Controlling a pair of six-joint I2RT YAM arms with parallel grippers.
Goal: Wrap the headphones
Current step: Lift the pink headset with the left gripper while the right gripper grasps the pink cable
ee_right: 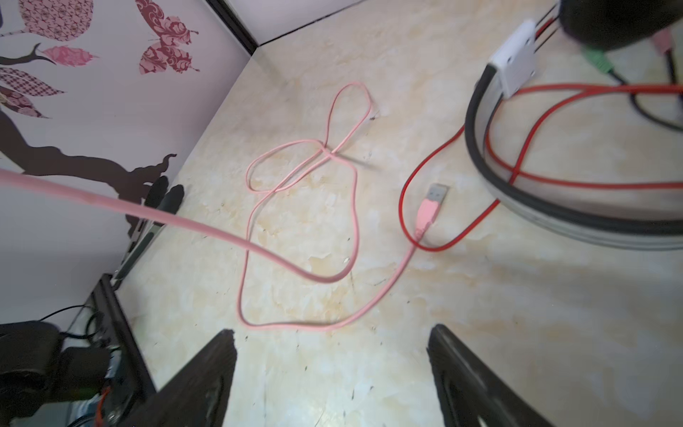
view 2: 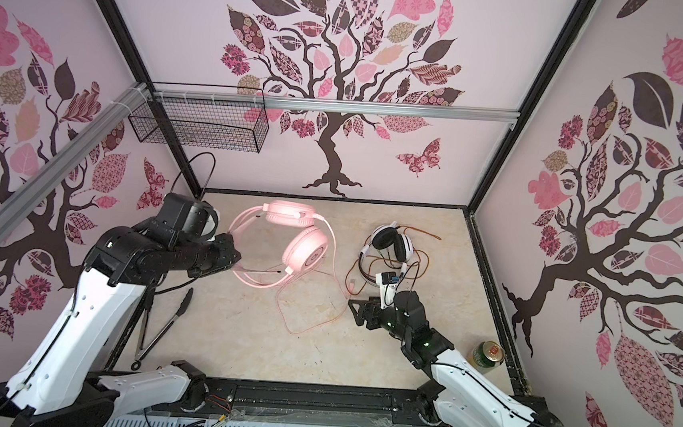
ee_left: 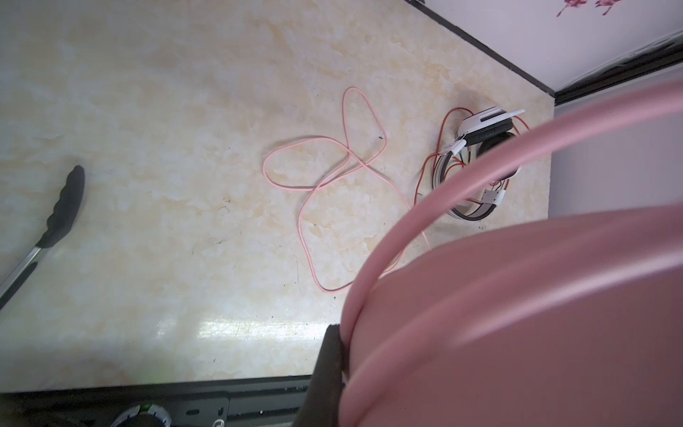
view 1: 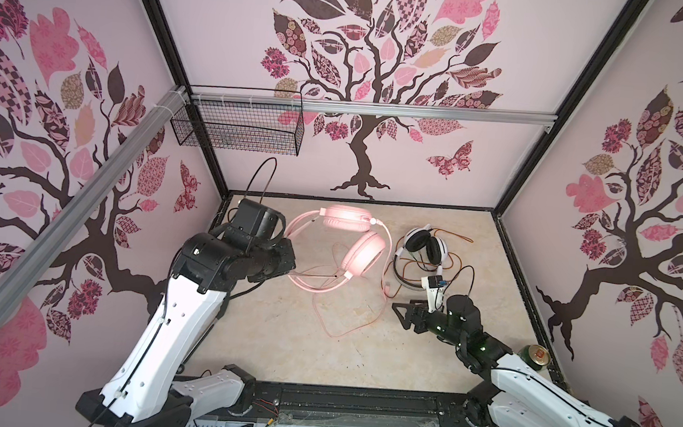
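Observation:
My right gripper grabs the pink cable along its part nearest the headphones next, off the USB plug. Then it is ready to wrap the cable around the headphones.
The pale pink headphones (view 1: pixel 364 249) (view 2: pixel 305 249) hang above the table, and my left gripper (view 1: pixel 291 257) (view 2: pixel 237 257) (ee_left: pixel 342 345) is shut on their headband (ee_left: pixel 517 295), which fills much of the left wrist view. Their pink cable (view 1: pixel 335 318) (view 2: pixel 302 318) (ee_left: pixel 314 185) (ee_right: pixel 295 185) lies in loose loops on the table and ends in a USB plug (ee_right: pixel 430 207). The white-and-black headphones (view 1: pixel 424 246) (view 2: pixel 391 243) (ee_left: pixel 480 136) lie at the back right with their orange-red cable (ee_right: pixel 406 207) spread around them. My right gripper (view 1: pixel 401 311) (view 2: pixel 355 307) (ee_right: pixel 332 332) hangs open and empty near the pink cable's loop.
Black-tipped metal tongs (view 2: pixel 164 321) (ee_left: pixel 63 207) lie by the left arm. A green drink can (view 1: pixel 535 357) (view 2: pixel 487 355) stands at the right edge. A wire basket (view 1: pixel 238 127) (view 2: pixel 201 124) hangs on the back rail. Patterned walls enclose three sides.

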